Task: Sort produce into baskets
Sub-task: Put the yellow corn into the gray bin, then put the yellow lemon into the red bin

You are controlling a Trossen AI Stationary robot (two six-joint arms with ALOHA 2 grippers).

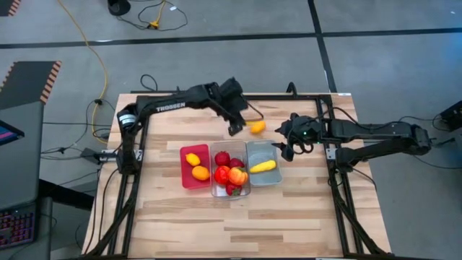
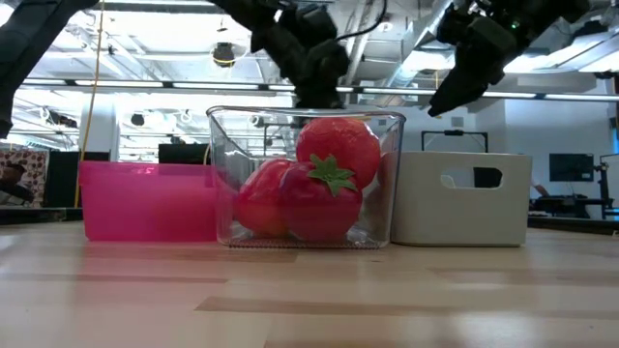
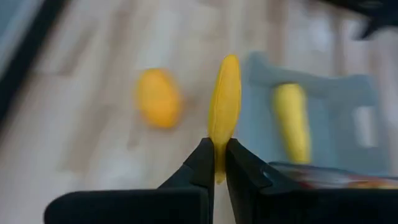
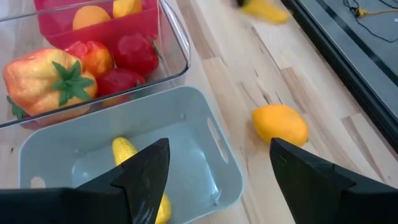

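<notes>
The thin yellow piece hangs outside the pale blue basket's rim (image 1: 261, 143) (image 3: 252, 93), so my left gripper now moves it over the pale blue basket before releasing it.
Three baskets stand side by side mid-table: red (image 1: 186, 173) with two orange-yellow ovals, clear (image 1: 229, 189) with red round produce and a pepper (image 4: 43, 78), pale blue (image 1: 263, 177) with a yellow elongated piece (image 1: 264, 166). My left gripper (image 1: 235, 131) hovers just beyond the clear basket's far side, shut on a thin yellow elongated piece (image 3: 225, 99). An orange oval (image 1: 256, 127) lies on the table beside it. My right gripper (image 4: 214, 180) hangs open over the blue basket's far right corner, holding nothing. My left gripper pinches the yellow elongated piece by its near end (image 3: 217, 163) between the two fingers. The fingers slant downward from the table's far left. The piece sticks out forward past the fingertips, roughly in line with them, lifted clear of the table.
Bare wooden table lies in front of the baskets and to either side. A black frame rail (image 1: 216, 95) runs along the far edge, and side rails (image 1: 339, 188) border the table's left and right.
</notes>
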